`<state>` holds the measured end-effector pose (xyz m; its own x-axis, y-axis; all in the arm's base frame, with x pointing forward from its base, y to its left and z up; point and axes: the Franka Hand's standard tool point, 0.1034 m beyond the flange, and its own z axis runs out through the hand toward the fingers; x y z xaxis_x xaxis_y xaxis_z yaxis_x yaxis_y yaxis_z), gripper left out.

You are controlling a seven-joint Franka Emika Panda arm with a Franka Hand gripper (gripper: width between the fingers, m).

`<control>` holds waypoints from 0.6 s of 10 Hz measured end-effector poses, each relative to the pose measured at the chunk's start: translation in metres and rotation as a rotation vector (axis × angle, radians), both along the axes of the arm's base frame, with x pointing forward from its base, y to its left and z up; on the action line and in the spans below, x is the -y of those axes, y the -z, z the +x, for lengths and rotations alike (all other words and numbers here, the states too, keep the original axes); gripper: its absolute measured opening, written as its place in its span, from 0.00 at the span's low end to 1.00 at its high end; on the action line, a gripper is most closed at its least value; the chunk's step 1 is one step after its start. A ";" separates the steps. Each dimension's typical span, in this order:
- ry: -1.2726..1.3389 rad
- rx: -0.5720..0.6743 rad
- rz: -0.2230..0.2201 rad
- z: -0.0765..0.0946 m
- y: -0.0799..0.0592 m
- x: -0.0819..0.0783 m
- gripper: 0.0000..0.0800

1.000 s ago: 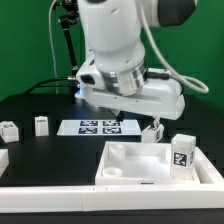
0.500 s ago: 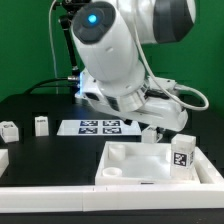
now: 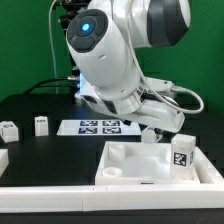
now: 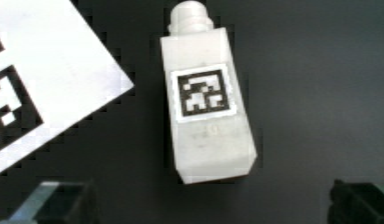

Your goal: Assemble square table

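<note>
My gripper needs to move about 5 cm toward the leg's narrow end and lower about 3 cm first, and then close on the white leg. My fingers are above the leg and would miss it if I closed now.
The square tabletop (image 3: 128, 166) lies hollow face up at the front, right of centre. One tagged white leg (image 3: 182, 153) stands at its right end. Two more legs (image 3: 10, 130) (image 3: 41, 125) lie flat on the black table at the exterior view's left. The fourth leg (image 4: 210, 100) lies flat, tag up, just to the right of the marker board (image 4: 38, 95); in the exterior view (image 3: 150, 135) the hand mostly hides it. My gripper (image 4: 210, 205) is open right above this leg. Its dark fingertips (image 4: 56, 200) stand wide on either side of the leg's blunt end, not touching it.
The marker board (image 3: 100, 126) lies flat behind the tabletop. A long thin white bar (image 3: 100, 190) runs along the table's front edge, and another bar end (image 3: 3, 158) shows at the left. A black stand (image 3: 65, 40) rises at the back.
The arm has swung and turned over the last second, and the hand has come down toward the leg lying to the right of the marker board. The parts have not moved.
</note>
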<state>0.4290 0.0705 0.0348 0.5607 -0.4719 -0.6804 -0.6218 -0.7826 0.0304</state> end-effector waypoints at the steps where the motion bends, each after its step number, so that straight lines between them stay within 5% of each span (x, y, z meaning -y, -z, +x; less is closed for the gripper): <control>1: 0.031 0.015 0.008 -0.009 0.011 -0.008 0.81; 4: 0.056 0.000 0.008 -0.038 0.028 -0.017 0.81; 6: 0.065 -0.009 0.013 -0.043 0.030 -0.020 0.81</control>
